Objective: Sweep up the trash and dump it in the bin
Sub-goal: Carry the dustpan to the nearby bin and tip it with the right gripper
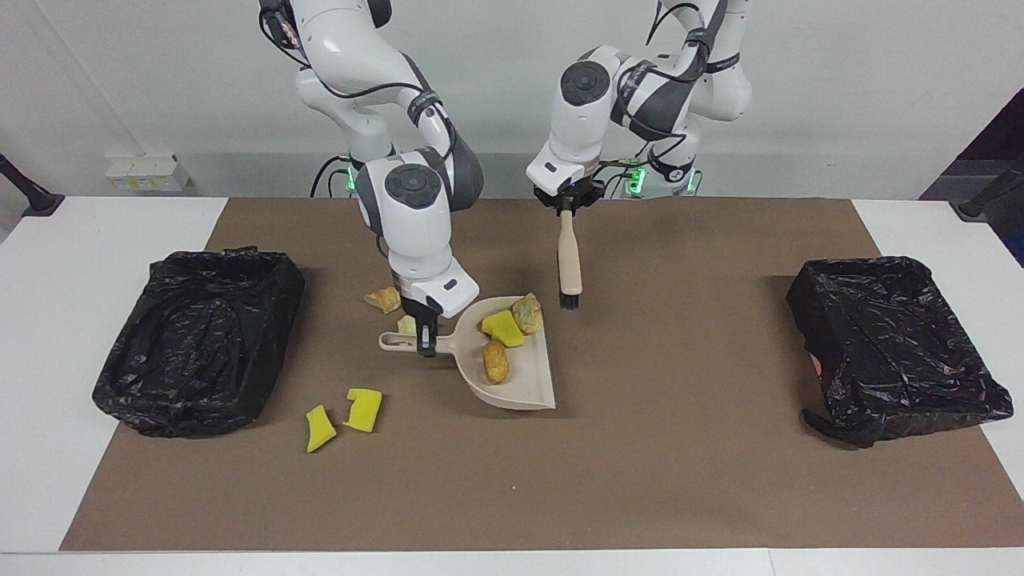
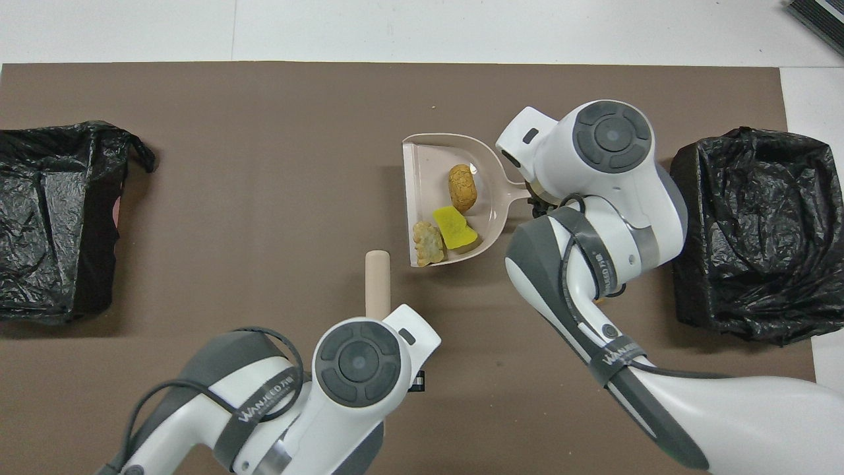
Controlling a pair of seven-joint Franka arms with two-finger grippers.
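The brush (image 2: 377, 284) is hanging above the brown mat in the overhead view and would drop if I opened now. My left gripper should keep holding it and lower it about 8 cm first, then let go.
My right gripper (image 1: 426, 340) is shut on the handle of the beige dustpan (image 1: 524, 384), which it holds about level, low over the middle of the mat. In the pan (image 2: 428, 165) lie a yellow sponge chunk (image 1: 502, 328) and two bread-like lumps (image 1: 496, 362) (image 1: 528, 314). My left gripper (image 1: 566, 206) is shut on the handle of the brush (image 1: 570, 264), which it holds about level, bristles down, above the mat, beside the pan and clear of it. More trash lies on the mat: two yellow chunks (image 1: 364, 410) (image 1: 320, 428) and two bread lumps (image 1: 386, 299) (image 1: 406, 324), partly hidden by the right gripper.
Two bins lined with black bags stand on the brown mat, one at the right arm's end (image 1: 200, 336) (image 2: 752, 231) and one at the left arm's end (image 1: 892, 344) (image 2: 53, 218). White table (image 1: 48, 264) borders the mat.
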